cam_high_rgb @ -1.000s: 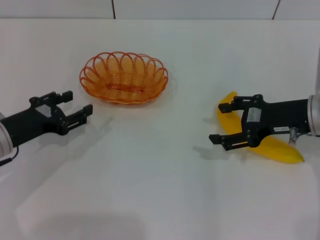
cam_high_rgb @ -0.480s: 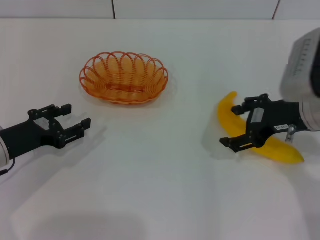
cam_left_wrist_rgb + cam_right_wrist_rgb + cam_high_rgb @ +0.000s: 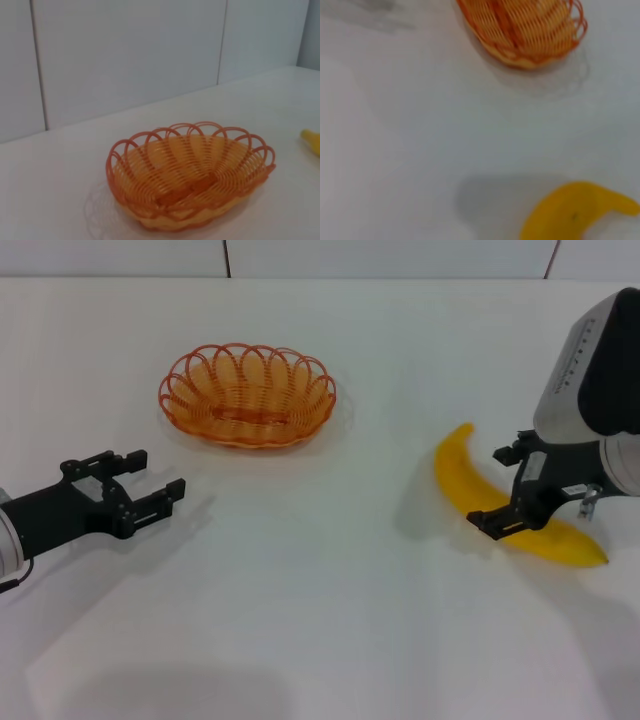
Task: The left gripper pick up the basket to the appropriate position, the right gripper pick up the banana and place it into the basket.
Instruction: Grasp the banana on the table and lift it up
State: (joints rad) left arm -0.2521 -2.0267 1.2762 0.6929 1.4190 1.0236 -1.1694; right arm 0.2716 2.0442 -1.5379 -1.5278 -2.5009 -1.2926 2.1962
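The fingertips of my right gripper are still above the yellow banana's middle, short of straddling it, so the gripper should move about 2 cm away from the basket and lower about 1 cm next, before closing on the banana.
The orange wire basket stands empty on the white table at the back left; it also shows in the left wrist view and the right wrist view. My left gripper is open and empty, in front of the basket and to its left, apart from it. The yellow banana lies on the table at the right; one end shows in the right wrist view and a tip in the left wrist view. My right gripper is open, its fingertips above the banana's middle, low over it but not yet on either side.
A white tiled wall runs along the table's far edge. The white tabletop stretches between the two arms.
My right arm has swung to the right and tilted downward, bringing its open gripper down over the banana. My left gripper has drawn back slightly. Basket and banana have not moved.
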